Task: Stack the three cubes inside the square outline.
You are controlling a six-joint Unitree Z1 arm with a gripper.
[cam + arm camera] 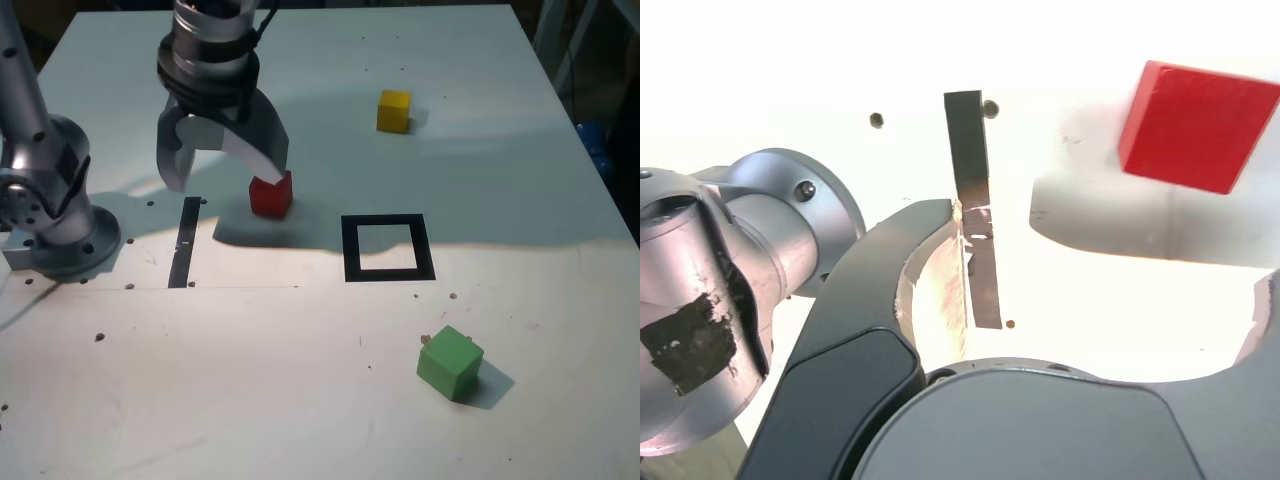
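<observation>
The red cube (271, 195) is next for my gripper, which will grab it by two opposite sides. The cube will then start the stack inside the square outline (350, 248).
My gripper (222, 160) hangs open over the table with nothing between its fingers. The red cube (271, 195) sits just beyond one fingertip, partly covered by it. In the wrist view the red cube (1195, 125) lies ahead of the open gripper (1105, 250), off toward one finger and outside the gap. The yellow cube (394, 111) rests farther back, toward the exterior view's right. The green cube (450, 363) stands near the front right. The square outline (350, 248), black with a white centre, is bare and lies to the right of the red cube.
A narrow black strip (185, 240) (970, 200) lies on the table below the gripper. The arm's grey base (60, 220) stands at the exterior view's left edge. Small screw holes dot the white tabletop (250, 380).
</observation>
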